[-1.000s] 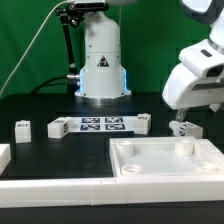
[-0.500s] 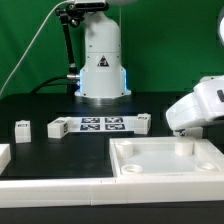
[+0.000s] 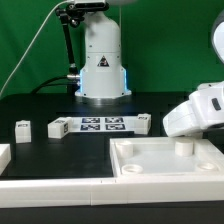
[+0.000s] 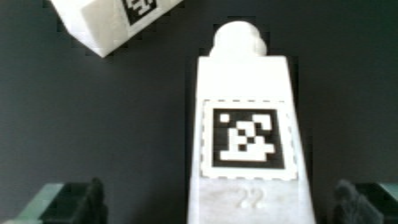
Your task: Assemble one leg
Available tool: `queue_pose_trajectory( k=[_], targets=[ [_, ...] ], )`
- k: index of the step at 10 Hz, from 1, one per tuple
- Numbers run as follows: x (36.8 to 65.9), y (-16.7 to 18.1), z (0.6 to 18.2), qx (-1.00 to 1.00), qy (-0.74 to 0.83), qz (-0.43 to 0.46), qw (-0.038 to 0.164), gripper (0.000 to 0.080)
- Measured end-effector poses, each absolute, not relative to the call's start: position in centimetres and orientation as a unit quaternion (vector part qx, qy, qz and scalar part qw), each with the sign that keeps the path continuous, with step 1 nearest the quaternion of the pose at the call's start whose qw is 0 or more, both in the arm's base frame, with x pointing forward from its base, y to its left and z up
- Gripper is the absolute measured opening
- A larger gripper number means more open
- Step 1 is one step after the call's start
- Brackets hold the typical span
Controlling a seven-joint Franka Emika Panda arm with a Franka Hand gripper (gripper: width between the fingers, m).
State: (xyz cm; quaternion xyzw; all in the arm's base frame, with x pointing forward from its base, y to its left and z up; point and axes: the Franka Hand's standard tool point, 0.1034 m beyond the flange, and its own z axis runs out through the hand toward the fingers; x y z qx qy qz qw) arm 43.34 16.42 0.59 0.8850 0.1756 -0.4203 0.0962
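The leg lies with my fingers on either side of its tagged block, and closing now would catch the leg, so it is time to close.
In the wrist view a leg [image 4: 244, 130], a long white block with a tag on its top face, lies on the black table between my fingers. My gripper [image 4: 217, 203] is open and straddles the leg's end, with a dark gap on each side. Two dark fingertips show beside it. In the exterior view my gripper [image 3: 184, 134] is low at the right, just behind the tray, and hides this leg. Three more legs lie on the table: two at the left [image 3: 22, 128] [image 3: 57, 127] and one in the middle [image 3: 145, 121].
The large white tray piece [image 3: 165, 160] lies at the front right, close to my hand. The marker board [image 3: 100, 125] lies mid-table before the robot base [image 3: 100, 60]. Another tagged white block [image 4: 116, 22] lies near the leg. A white part edge [image 3: 4, 155] is at the far left.
My hand has come down and slightly rightward behind the tray, covering the leg that showed below the fingers a second ago. The other parts have not moved.
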Motion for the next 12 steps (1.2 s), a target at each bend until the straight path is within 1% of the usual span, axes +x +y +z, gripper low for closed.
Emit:
queue_pose_trajectory(
  k=[2, 3, 4, 5, 6, 7, 12],
  targets=[
    [43.26, 16.53, 0.52, 0.885, 0.177, -0.42, 0.096, 0.0649],
    [43.22, 16.58, 0.49, 0.885, 0.177, -0.42, 0.097, 0.0623],
    [43.22, 16.56, 0.49, 0.885, 0.177, -0.42, 0.096, 0.0623],
    [43.22, 16.56, 0.49, 0.885, 0.177, -0.42, 0.096, 0.0445],
    [43.22, 16.56, 0.49, 0.885, 0.177, -0.42, 0.096, 0.0445],
    [43.22, 16.55, 0.49, 0.885, 0.177, -0.42, 0.096, 0.0289],
    [43.22, 16.55, 0.49, 0.885, 0.178, -0.42, 0.096, 0.0291]
  ],
)
